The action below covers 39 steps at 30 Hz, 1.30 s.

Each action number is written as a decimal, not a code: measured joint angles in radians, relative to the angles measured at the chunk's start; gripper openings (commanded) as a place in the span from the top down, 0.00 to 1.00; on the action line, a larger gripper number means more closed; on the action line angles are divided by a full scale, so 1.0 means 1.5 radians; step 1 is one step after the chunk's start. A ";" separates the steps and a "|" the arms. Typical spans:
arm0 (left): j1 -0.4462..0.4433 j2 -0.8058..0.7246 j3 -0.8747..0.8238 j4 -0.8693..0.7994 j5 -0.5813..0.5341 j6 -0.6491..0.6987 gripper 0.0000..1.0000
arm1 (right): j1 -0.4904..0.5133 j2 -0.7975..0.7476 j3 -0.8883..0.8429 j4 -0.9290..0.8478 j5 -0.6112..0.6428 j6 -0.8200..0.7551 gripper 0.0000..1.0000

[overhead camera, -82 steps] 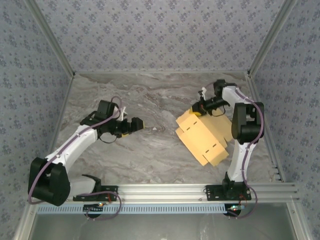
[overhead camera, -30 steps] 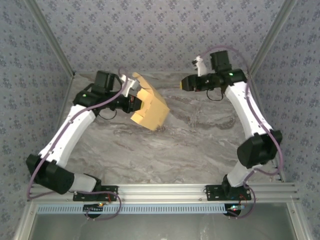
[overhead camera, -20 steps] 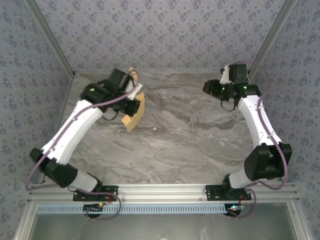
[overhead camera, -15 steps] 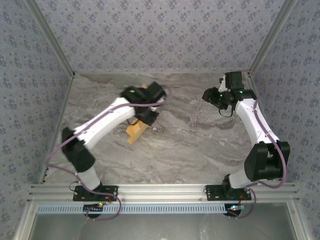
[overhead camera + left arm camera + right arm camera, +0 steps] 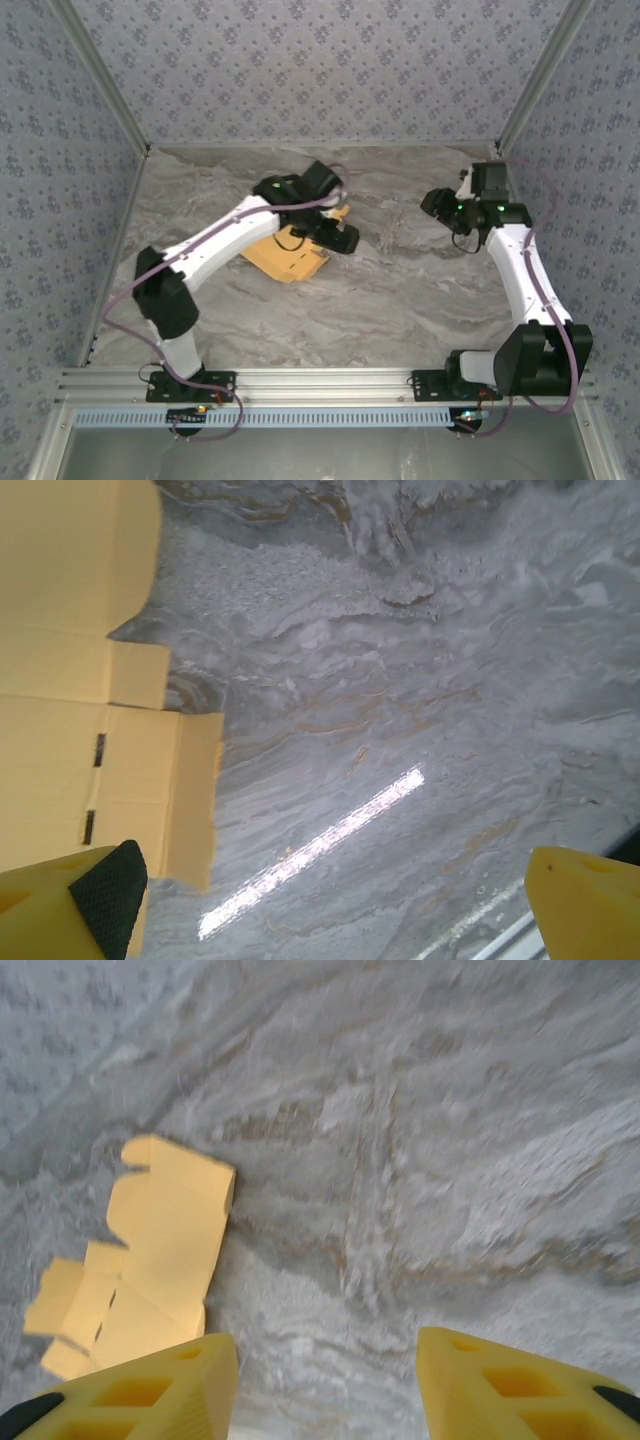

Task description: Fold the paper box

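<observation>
I should next grab the paper box with my left gripper by the slotted panel's outer edge (image 5: pixel 311 268) (image 5: pixel 205 802), so the panel's end stays free for my right gripper to take hold of.
The paper box (image 5: pixel 288 258) is a flat tan-yellow die-cut sheet lying on the marble table, left of centre. In the left wrist view the paper box (image 5: pixel 70 730) runs along the left edge, tabs and slots showing. My left gripper (image 5: pixel 338 238) hovers just right of the sheet. The same left gripper (image 5: pixel 330 910) is open wide, with bare table between its fingertips (image 5: pixel 100 895). My right gripper (image 5: pixel 436 203) hangs over the back right of the table, well apart from the sheet. In its own view, the right gripper (image 5: pixel 325 1390) is open and empty, and the paper box (image 5: pixel 150 1250) lies far left.
The marble table (image 5: pixel 400 290) is fenced by patterned walls at the back and sides. An aluminium rail (image 5: pixel 330 382) runs along the near edge, with both arm bases on it. The left arm (image 5: pixel 215 240) stretches diagonally over the table's left half.
My left arm swung the paper box from the back left toward the middle, let go of it and opened wide. The sheet now lies flat. The right gripper drew back to the right.
</observation>
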 measured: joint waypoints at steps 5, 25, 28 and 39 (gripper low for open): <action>0.182 -0.144 -0.120 0.032 0.002 -0.017 0.01 | 0.180 0.046 -0.022 0.016 0.035 0.027 0.47; 0.435 -0.224 -0.551 0.284 0.089 -0.204 0.11 | 0.450 0.349 0.083 0.136 0.092 0.455 0.48; 0.413 -0.224 -0.605 0.336 0.118 -0.232 0.15 | 0.451 0.350 0.082 0.155 0.079 0.460 0.48; 0.382 -0.163 -0.609 0.442 0.122 -0.275 0.33 | 0.455 0.332 0.046 0.221 0.051 0.451 0.47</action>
